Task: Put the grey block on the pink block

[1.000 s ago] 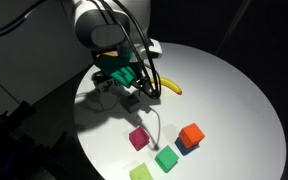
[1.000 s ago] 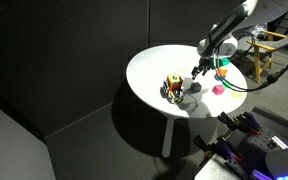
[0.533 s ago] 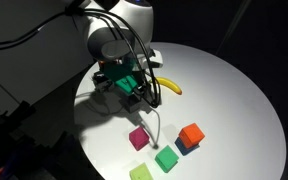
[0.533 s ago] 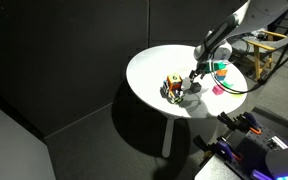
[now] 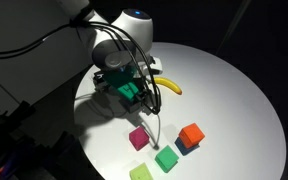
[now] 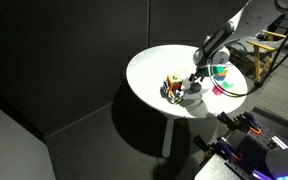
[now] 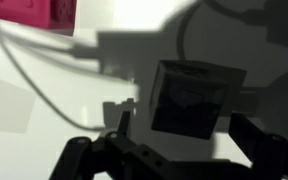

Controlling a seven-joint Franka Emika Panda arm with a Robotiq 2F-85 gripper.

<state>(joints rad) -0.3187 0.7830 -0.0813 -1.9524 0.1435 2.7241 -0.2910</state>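
The robot's fingers reach past the near edge of the grey block point(image 7: 194, 97) on either side of it and would hold it if they closed now, so the gripper should close on it.
In the wrist view the grey block point(image 7: 194, 97), a dark plain cube, sits on the white table between my two fingers. My gripper point(image 7: 184, 142) is open, with a gap on each side of the block. The pink block point(image 7: 39, 12) shows at the top left of that view. In an exterior view the gripper point(image 5: 134, 93) is low over the table and hides the grey block; the pink block point(image 5: 138, 138) lies nearer the front edge. In the other exterior view the gripper point(image 6: 195, 79) hangs beside the patterned cube point(image 6: 172, 87), and the pink block point(image 6: 218, 89) lies to the right.
The round white table point(image 5: 234, 90) also bears two green cubes point(image 5: 166, 158), an orange-red cube point(image 5: 191, 133) and a yellow banana point(image 5: 170, 87). A cable trails from the gripper across the table toward the cubes. The table edge is close behind the arm.
The arm has come down toward the table over the grey block. The blocks have not moved.
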